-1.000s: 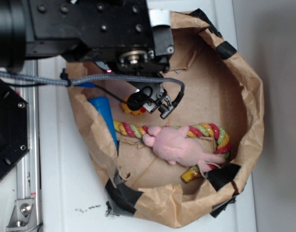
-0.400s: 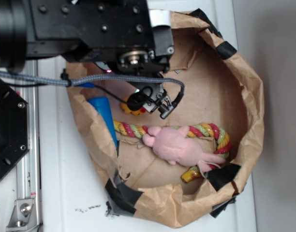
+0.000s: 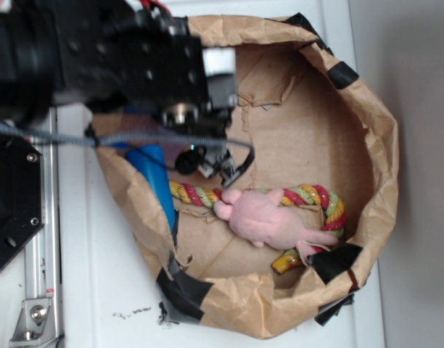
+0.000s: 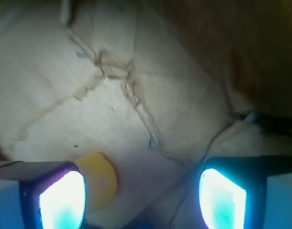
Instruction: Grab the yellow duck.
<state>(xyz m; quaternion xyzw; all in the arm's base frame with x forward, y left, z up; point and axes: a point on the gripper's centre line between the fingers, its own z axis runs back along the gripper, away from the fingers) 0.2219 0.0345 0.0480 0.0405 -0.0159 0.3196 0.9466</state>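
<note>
I should move my gripper about 4 cm across, toward the pink toy, and lower it about 2 cm to line up with the yellow duck before I close my gripper, because the duck lies under one finger and I would miss it now.
In the wrist view the yellow duck shows as a small rounded yellow shape on the brown paper floor. It lies right against the inner side of the left finger. The right finger stands far from it, so my gripper is open and the duck fills only the left part of the gap. In the exterior view my gripper hangs low inside the paper bag, just above the rope toy's left end, and it hides the duck.
A crumpled brown paper bag with black tape walls in the scene. Inside lie a pink plush on a yellow-red-green rope toy and a blue cylinder by the left wall. The black arm body covers the top left.
The arm and gripper have shifted left. The duck, which showed beside the gripper before, is now covered in the exterior view.
</note>
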